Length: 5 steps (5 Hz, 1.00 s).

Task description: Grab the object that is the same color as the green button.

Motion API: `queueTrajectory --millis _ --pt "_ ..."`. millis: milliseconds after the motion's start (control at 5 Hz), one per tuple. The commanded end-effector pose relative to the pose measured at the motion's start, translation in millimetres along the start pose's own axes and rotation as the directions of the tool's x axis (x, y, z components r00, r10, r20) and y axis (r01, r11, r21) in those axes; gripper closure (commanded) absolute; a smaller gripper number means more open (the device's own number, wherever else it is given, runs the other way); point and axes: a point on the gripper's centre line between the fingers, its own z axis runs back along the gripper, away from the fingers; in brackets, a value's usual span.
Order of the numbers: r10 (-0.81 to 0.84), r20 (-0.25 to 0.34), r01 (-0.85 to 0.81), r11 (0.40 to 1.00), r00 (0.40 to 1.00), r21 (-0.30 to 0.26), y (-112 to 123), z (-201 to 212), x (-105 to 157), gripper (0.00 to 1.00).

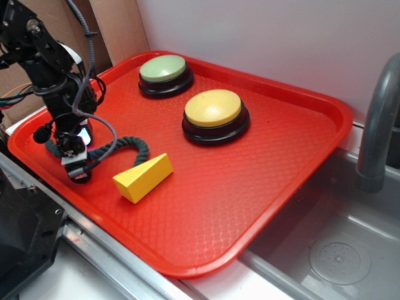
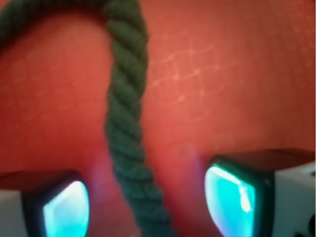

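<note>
The dark green rope matches the green button, so my gripper should grab it next by its twisted length [image 2: 133, 168] to pick it up.
The dark green twisted rope [image 1: 125, 147] lies on the red tray [image 1: 262, 187] at its left side, curving from the yellow wedge toward my gripper [image 1: 74, 161]. In the wrist view the rope [image 2: 126, 123] runs straight down between my two fingertips [image 2: 66, 207], with a gap on each side. The gripper [image 2: 148, 210] is open, low over the tray and straddling a middle stretch of the rope. The green button [image 1: 164, 70], a pale sage dome on a black base, sits at the tray's far corner.
A yellow wedge block [image 1: 144, 177] lies just right of the rope. A larger yellow-domed button [image 1: 214, 111] stands mid-tray. A grey sink basin [image 1: 331, 250] and faucet pipe [image 1: 378, 119] are to the right. Cardboard stands behind the arm.
</note>
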Motion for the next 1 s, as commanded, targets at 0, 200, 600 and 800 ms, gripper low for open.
queueTrajectory --millis 0,200,600,800 --pt "-0.037 -0.020 0.036 0.999 0.999 -0.015 0 -1 3 1.00" --pt "-0.023 -0.016 0.023 1.000 1.000 -0.007 0 0 3 1.00" --pt "0.012 -0.045 -0.012 1.000 0.999 0.012 1 9 2 1.00" --pt "0.124 -0.045 -0.125 0.992 0.991 -0.025 -2 26 1 1.00"
